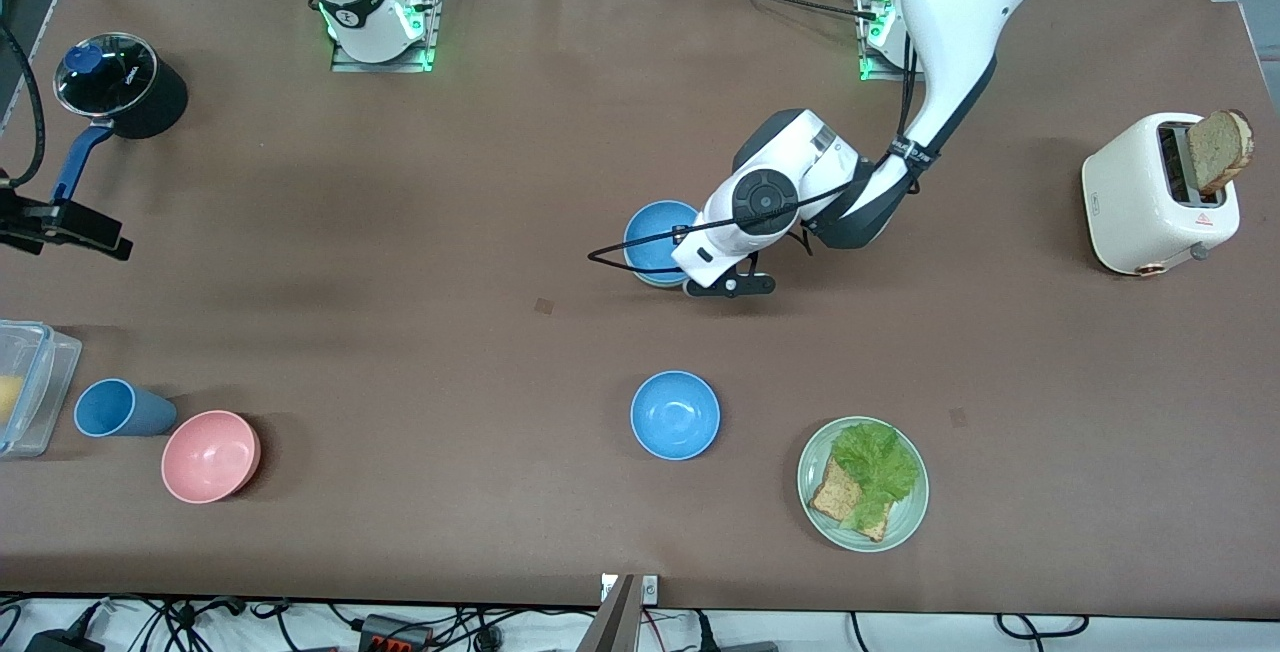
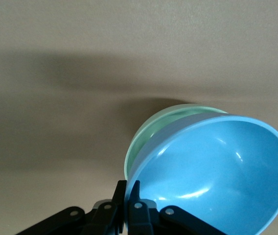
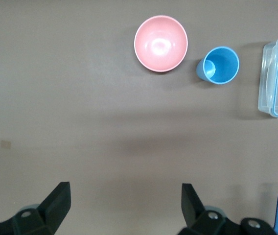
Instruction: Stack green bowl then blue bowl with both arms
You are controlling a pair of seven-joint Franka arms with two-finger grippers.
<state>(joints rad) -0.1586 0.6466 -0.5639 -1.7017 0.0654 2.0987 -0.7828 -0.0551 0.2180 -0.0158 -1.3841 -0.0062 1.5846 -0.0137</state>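
The blue bowl's outer side (image 2: 168,131) sits inside the green bowl's rim (image 2: 151,127) and the blue bowl would rest there, so my left gripper lets go next.
The green bowl (image 1: 652,280) stands mid-table, mostly hidden; its pale rim also shows in the left wrist view (image 2: 138,147). A blue bowl (image 1: 655,235) lies in it, tilted, as the left wrist view (image 2: 217,176) also shows. My left gripper (image 1: 725,284) is beside the bowls, toward the left arm's end of the table. It is shut on the blue bowl's rim, one finger inside and one outside (image 2: 128,190). A second blue bowl (image 1: 675,415) stands alone, nearer the front camera. My right gripper (image 3: 124,196) is open and empty, high over bare table; the right arm waits.
A green plate (image 1: 905,522) with lettuce and bread lies near the second blue bowl. A pink bowl (image 1: 210,456), blue cup (image 1: 122,408) and clear container (image 1: 30,382) stand at the right arm's end, with a black pot (image 1: 125,87). A toaster (image 1: 1150,197) stands at the left arm's end.
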